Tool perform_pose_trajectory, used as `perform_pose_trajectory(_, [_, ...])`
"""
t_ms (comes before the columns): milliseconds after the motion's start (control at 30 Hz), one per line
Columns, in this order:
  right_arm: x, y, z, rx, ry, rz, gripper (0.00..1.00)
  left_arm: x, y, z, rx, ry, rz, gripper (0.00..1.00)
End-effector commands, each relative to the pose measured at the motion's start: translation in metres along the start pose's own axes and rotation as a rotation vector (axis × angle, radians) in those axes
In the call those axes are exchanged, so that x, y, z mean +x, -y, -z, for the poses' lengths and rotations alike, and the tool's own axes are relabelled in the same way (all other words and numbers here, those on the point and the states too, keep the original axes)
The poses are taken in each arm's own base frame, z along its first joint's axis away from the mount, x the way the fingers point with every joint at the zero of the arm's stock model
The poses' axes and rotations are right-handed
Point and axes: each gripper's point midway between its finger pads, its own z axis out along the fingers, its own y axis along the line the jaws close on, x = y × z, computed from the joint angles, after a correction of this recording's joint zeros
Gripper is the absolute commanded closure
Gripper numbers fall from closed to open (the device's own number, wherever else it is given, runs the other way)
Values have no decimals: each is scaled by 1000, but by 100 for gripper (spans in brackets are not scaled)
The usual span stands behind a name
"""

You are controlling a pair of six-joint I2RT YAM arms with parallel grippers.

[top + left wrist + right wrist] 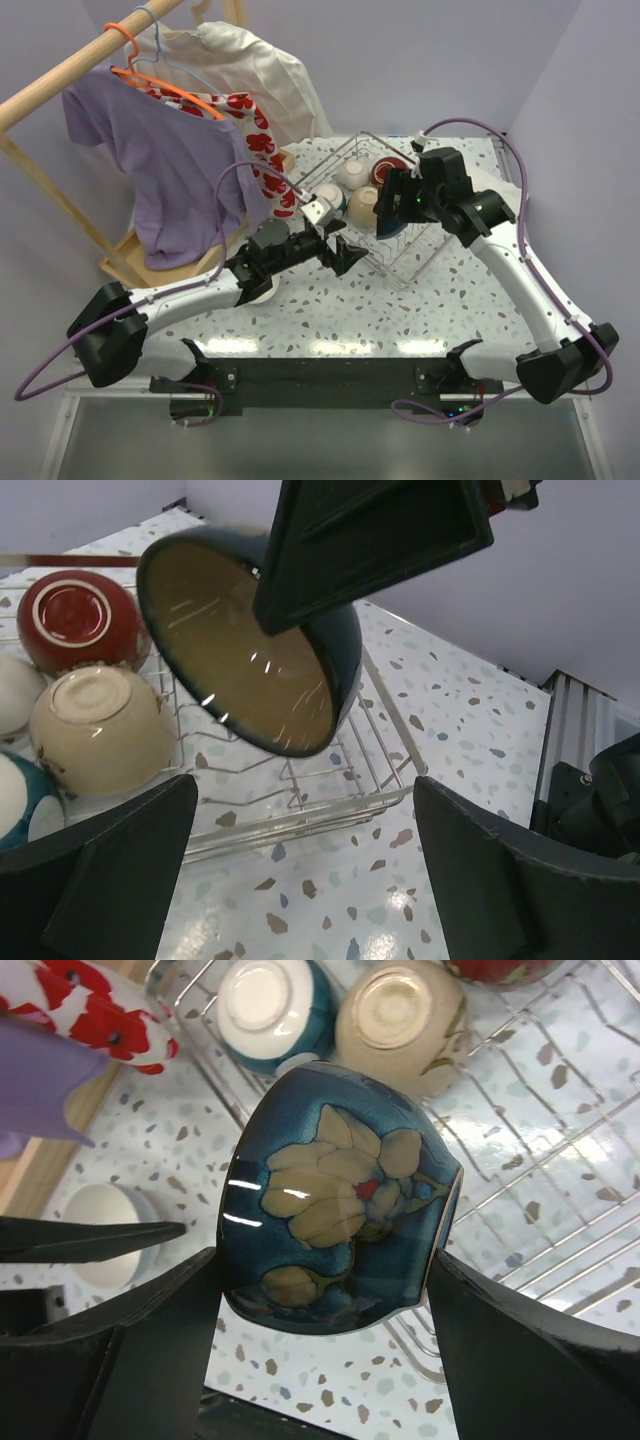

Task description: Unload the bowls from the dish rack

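Note:
I will grab the dark blue patterned bowl point(340, 1200) by its free rim point(238, 1150) with my left gripper. The bowl's base then stays free to stack upright in the white bowl.
My right gripper point(385, 205) is shut on a dark blue patterned bowl point(340, 1200) and holds it tilted above the near end of the silver wire dish rack point(405, 250). The bowl's pale inside faces the left wrist view point(250, 640). Inside the rack sit a dark red bowl point(392, 165), a white bowl point(352, 172), a cream bowl point(362, 205) and a teal-banded bowl point(328, 195), all upside down. One white bowl point(105, 1235) stands on the table left of the rack. My left gripper point(345, 255) is open and empty, just in front of the rack's near left corner.
A wooden clothes rail point(70, 70) with a purple shirt point(165, 170), a red-flowered garment point(262, 150) and an orange hanger stands at the left, with its wooden base point(135, 260) on the table. The terrazzo table point(400, 310) has a black front edge.

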Motion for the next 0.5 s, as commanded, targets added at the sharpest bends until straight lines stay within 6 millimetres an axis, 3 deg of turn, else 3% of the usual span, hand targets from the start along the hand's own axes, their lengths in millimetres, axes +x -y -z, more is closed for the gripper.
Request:
perform_pose_trajectory(0, [-27,-40,21,-209,108,-52,90,-58,21,-19,102,189,-85,6])
perform_pose_trajectory(267, [-20,-56,29,-317,98,-80,90,-49,27,-36,151,181,-39,15])
perform_pose_trajectory(467, [-17,-62,31,-357,96,-99,90,-39,35,-38,191,155,-11,36])
